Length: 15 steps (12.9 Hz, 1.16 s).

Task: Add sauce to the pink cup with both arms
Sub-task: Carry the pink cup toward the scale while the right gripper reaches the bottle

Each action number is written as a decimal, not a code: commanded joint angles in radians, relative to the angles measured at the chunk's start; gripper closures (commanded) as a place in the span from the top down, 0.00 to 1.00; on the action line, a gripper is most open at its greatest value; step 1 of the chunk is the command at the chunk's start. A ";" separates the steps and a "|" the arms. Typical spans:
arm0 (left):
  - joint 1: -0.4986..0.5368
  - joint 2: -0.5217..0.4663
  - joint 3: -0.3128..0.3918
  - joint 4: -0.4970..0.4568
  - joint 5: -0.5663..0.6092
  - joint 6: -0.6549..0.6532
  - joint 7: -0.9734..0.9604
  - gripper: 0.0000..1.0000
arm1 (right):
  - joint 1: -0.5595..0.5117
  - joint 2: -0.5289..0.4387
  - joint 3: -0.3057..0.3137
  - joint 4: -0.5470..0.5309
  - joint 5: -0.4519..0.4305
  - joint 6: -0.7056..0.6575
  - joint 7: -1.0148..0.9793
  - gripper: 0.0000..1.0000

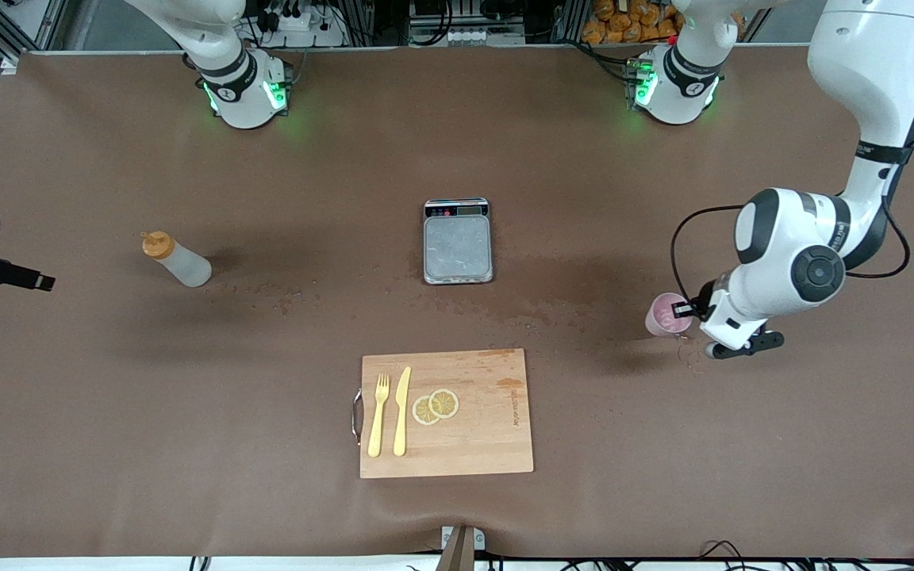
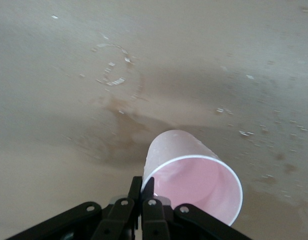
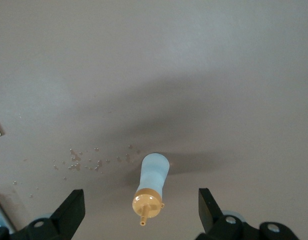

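I should next grab the sauce bottle by its white body [image 1: 186, 266] with my right gripper, so that I can add sauce to the pink cup [image 1: 666, 315].
The sauce bottle [image 1: 179, 262] stands upright on the brown table toward the right arm's end, with its orange nozzle cap on. In the right wrist view it [image 3: 155, 175] sits below and between the spread fingers of my right gripper [image 3: 141, 197], which is open, empty and above the bottle. The right gripper shows at the left edge of the front view. The pink cup [image 1: 666, 315] is toward the left arm's end. My left gripper [image 1: 691, 311] is shut on its rim; in the left wrist view the gripper [image 2: 142, 187] pinches the wall of the cup [image 2: 194, 175]. The cup looks empty.
A small scale [image 1: 458, 242] sits mid-table. A wooden cutting board [image 1: 489, 428] nearer the front camera holds a yellow fork [image 1: 378, 412], a knife [image 1: 402, 408] and lemon slices [image 1: 435, 406]. Wet spots and stains mark the table near the cup and bottle.
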 commanded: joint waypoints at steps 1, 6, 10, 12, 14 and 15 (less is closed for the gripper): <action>0.001 -0.040 -0.074 -0.004 0.013 -0.025 -0.095 0.00 | -0.060 0.048 0.016 -0.009 0.037 -0.066 0.012 1.00; -0.005 -0.051 -0.215 -0.004 0.010 -0.034 -0.265 0.00 | -0.111 0.165 0.016 -0.009 0.107 -0.171 0.208 1.00; -0.115 -0.045 -0.250 0.034 0.010 -0.029 -0.478 0.00 | -0.173 0.364 0.016 -0.002 0.280 -0.229 0.314 1.00; -0.178 -0.043 -0.250 0.045 0.011 -0.028 -0.570 0.00 | -0.197 0.435 0.016 -0.008 0.334 -0.231 0.310 1.00; -0.236 -0.036 -0.250 0.064 0.011 -0.028 -0.648 0.00 | -0.192 0.461 0.016 -0.006 0.342 -0.228 0.316 1.00; -0.267 -0.033 -0.250 0.068 0.011 -0.026 -0.691 0.00 | -0.200 0.489 0.016 -0.008 0.355 -0.229 0.316 1.00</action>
